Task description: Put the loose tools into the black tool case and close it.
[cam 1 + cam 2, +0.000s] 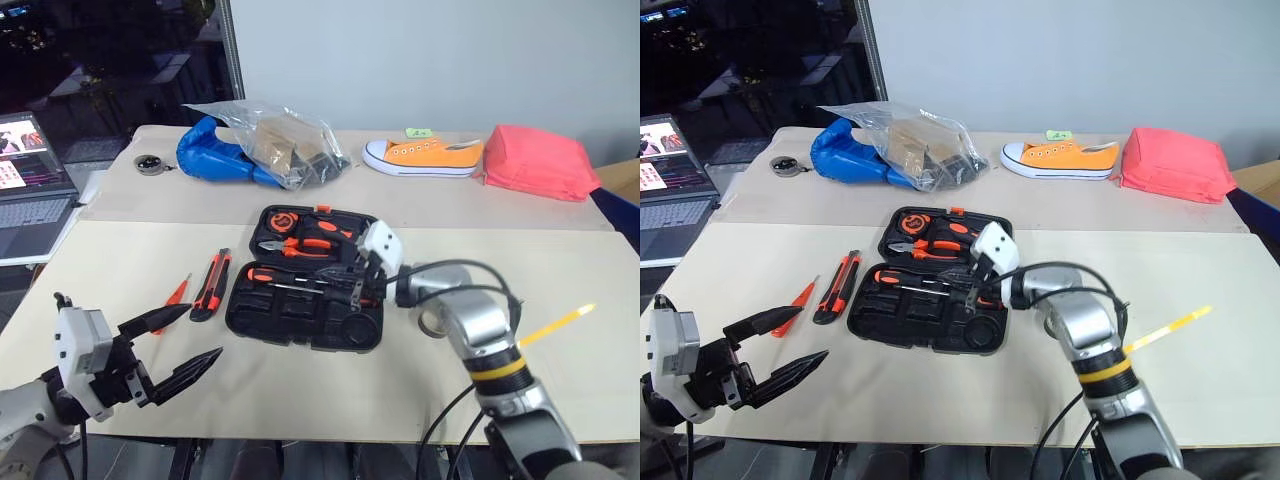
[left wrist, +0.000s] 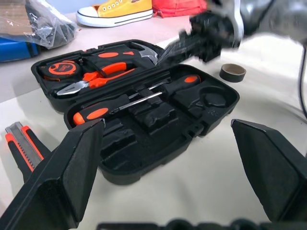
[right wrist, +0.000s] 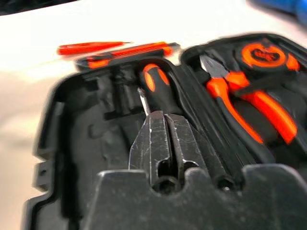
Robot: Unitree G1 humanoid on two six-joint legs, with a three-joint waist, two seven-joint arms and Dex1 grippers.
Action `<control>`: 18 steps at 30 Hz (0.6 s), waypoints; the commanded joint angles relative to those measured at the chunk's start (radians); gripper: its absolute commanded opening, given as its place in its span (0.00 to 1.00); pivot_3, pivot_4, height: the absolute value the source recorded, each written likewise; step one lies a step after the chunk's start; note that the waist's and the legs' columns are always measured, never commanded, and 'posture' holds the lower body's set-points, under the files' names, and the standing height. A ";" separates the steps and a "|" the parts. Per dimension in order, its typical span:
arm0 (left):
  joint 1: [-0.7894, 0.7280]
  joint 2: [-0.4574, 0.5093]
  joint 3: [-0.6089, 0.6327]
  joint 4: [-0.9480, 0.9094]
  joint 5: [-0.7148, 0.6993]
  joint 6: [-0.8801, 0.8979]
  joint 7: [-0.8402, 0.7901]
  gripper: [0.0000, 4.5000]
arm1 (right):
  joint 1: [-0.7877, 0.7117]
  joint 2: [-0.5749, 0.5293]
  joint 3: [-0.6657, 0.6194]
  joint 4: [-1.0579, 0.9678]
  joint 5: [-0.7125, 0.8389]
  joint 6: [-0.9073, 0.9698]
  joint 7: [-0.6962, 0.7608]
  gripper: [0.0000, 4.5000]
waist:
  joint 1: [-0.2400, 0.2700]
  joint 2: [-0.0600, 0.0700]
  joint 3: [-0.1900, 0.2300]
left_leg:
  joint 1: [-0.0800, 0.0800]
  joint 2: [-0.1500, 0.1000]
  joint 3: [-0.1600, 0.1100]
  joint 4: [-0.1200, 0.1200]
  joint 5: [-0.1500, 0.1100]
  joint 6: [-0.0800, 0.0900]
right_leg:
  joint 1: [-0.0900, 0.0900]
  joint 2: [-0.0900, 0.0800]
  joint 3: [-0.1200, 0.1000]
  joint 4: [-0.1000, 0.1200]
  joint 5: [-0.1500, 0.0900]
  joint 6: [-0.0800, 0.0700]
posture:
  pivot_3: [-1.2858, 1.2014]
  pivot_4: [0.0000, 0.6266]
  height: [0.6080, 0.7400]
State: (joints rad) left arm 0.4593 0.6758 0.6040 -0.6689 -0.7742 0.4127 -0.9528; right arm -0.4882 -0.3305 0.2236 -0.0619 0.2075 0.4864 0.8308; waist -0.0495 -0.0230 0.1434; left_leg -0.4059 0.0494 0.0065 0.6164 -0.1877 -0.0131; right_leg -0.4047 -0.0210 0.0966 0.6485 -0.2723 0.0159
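I will next use my left gripper to grab the screwdriver by the middle of its orange handle (image 1: pixel 174 300), as the small orange screwdriver's thin metal tip (image 1: pixel 189 276) lies bare.
The black tool case (image 1: pixel 300 318) lies open in the middle of the table. Two long orange-and-black screwdrivers (image 2: pixel 93 113) (image 2: pixel 184 81) lie in its near half. My right gripper (image 1: pixel 357 290) hovers over the case's right side, shut, with nothing seen between its fingers (image 3: pixel 156 139). Left of the case lie the utility knife (image 1: pixel 210 284) and the small orange screwdriver (image 1: pixel 176 294). The grey tape ring (image 2: pixel 233 72) rests on the table right of the case, partly behind my right arm. My left gripper (image 1: pixel 200 335) stands wide open near the table's front left, empty.
Pliers (image 1: pixel 300 245), a hammer and a tape measure (image 1: pixel 281 221) sit in the case's far half. At the back are a plastic bag (image 1: pixel 275 140), an orange shoe (image 1: pixel 425 155) and a pink-red pouch (image 1: pixel 535 160). A laptop (image 1: pixel 30 195) stands at far left; the loose end of the yellow band on my right arm sticks out at right.
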 commanded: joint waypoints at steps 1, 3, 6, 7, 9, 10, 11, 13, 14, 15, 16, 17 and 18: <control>-0.001 0.004 0.000 -0.027 -0.002 -0.020 0.009 1.00 | 0.034 0.011 0.055 -0.001 -0.114 -0.075 -0.112 0.02 | -0.003 0.000 0.000 | 0.000 0.000 0.000 0.000 0.000 0.000 | 0.000 0.000 0.000 0.000 0.000 0.000 | 0.52 0.24 1.00; -0.001 0.005 0.001 -0.028 -0.003 -0.018 0.010 1.00 | 0.047 0.006 0.082 0.007 -0.151 -0.071 -0.135 0.02 | -0.004 0.000 0.000 | 0.001 0.000 0.000 0.000 0.000 0.000 | 0.000 0.000 0.000 0.000 0.000 0.000 | 0.52 0.24 1.00; -0.001 0.010 0.003 -0.031 -0.005 -0.014 0.013 1.00 | 0.076 -0.020 0.135 0.007 -0.204 -0.034 -0.144 0.02 | -0.006 -0.002 -0.001 | 0.002 0.000 0.000 0.000 0.000 0.000 | 0.002 0.000 0.000 0.000 0.000 0.000 | 0.52 0.24 1.00; -0.002 0.012 0.004 -0.031 -0.005 -0.013 0.013 1.00 | 0.082 -0.026 0.146 0.007 -0.214 -0.026 -0.143 0.02 | -0.007 -0.003 -0.002 | 0.003 0.000 0.000 0.000 0.000 0.000 | 0.002 0.000 0.000 0.000 0.000 0.000 | 0.52 0.24 1.00; -0.004 0.017 0.005 -0.028 -0.006 -0.012 0.012 1.00 | 0.088 -0.049 0.186 0.018 -0.247 -0.015 -0.130 0.02 | -0.007 -0.004 -0.003 | 0.004 0.000 0.000 0.000 0.000 0.000 | 0.003 0.000 0.000 0.000 0.000 0.001 | 0.52 0.24 1.00; -0.005 0.018 0.004 -0.029 -0.005 -0.011 0.013 1.00 | 0.089 -0.060 0.205 0.025 -0.263 -0.028 -0.121 0.02 | -0.007 -0.005 -0.004 | 0.006 0.000 0.000 0.000 0.000 0.000 | 0.005 0.000 0.000 0.000 -0.001 0.001 | 0.52 0.24 1.00; -0.007 0.020 0.002 -0.028 -0.005 -0.009 0.016 1.00 | 0.087 -0.066 0.220 0.034 -0.273 -0.024 -0.115 0.02 | -0.006 -0.006 -0.005 | 0.008 0.000 0.000 0.000 0.000 -0.001 | 0.007 0.000 0.000 0.000 -0.002 0.002 | 0.52 0.24 1.00; -0.012 0.023 -0.003 -0.026 -0.002 -0.008 0.020 1.00 | 0.080 -0.080 0.253 0.047 -0.294 -0.022 -0.095 0.02 | -0.005 -0.007 -0.005 | 0.012 0.000 0.000 0.000 0.000 -0.001 | 0.012 -0.001 0.000 -0.001 -0.004 0.004 | 0.52 0.24 1.00; -0.014 0.023 -0.006 -0.025 0.001 -0.004 0.027 1.00 | 0.081 -0.079 0.256 0.055 -0.302 -0.044 -0.103 0.02 | -0.004 -0.008 -0.006 | 0.014 0.000 0.000 0.000 0.000 -0.001 | 0.014 -0.001 0.000 -0.001 -0.007 0.000 | 0.52 0.24 1.00; -0.018 0.019 -0.009 -0.025 0.000 0.002 0.043 1.00 | 0.084 -0.073 0.251 0.057 -0.299 -0.069 -0.111 0.02 | -0.003 -0.009 -0.007 | 0.017 0.000 0.000 0.000 0.000 -0.001 | 0.016 -0.002 0.000 -0.001 -0.009 -0.001 | 0.52 0.24 1.00; -0.028 0.010 -0.009 -0.022 0.005 0.006 0.072 1.00 | 0.090 -0.058 0.233 0.048 -0.288 -0.102 -0.126 0.02 | -0.002 -0.010 -0.007 | 0.018 0.000 0.001 -0.001 0.000 -0.001 | 0.017 -0.002 0.000 -0.001 -0.010 -0.001 | 0.52 0.24 1.00; -0.037 0.002 -0.009 -0.020 0.010 0.009 0.099 1.00 | 0.098 -0.039 0.208 0.036 -0.273 -0.139 -0.147 0.02 | 0.000 -0.011 -0.008 | 0.020 0.000 0.001 -0.001 0.000 -0.001 | 0.017 -0.002 0.000 -0.001 -0.010 -0.001 | 0.52 0.24 1.00; -0.045 -0.003 -0.011 -0.014 0.017 0.025 0.139 1.00 | 0.107 -0.015 0.173 0.011 -0.246 -0.177 -0.168 0.02 | 0.001 -0.012 -0.009 | 0.020 0.000 0.001 -0.002 0.000 -0.001 | 0.018 -0.002 0.000 -0.001 -0.010 -0.001 | 0.52 0.24 1.00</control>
State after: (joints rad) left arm 0.4343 0.6781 0.5895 -0.6711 -0.7682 0.4218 -0.8797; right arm -0.4340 -0.3703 0.4013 -0.0691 -0.0654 0.3557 0.6757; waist -0.0484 -0.0349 0.1347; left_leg -0.3857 0.0498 0.0077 0.6138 -0.1877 -0.0140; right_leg -0.3867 -0.0233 0.0965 0.6471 -0.2825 0.0148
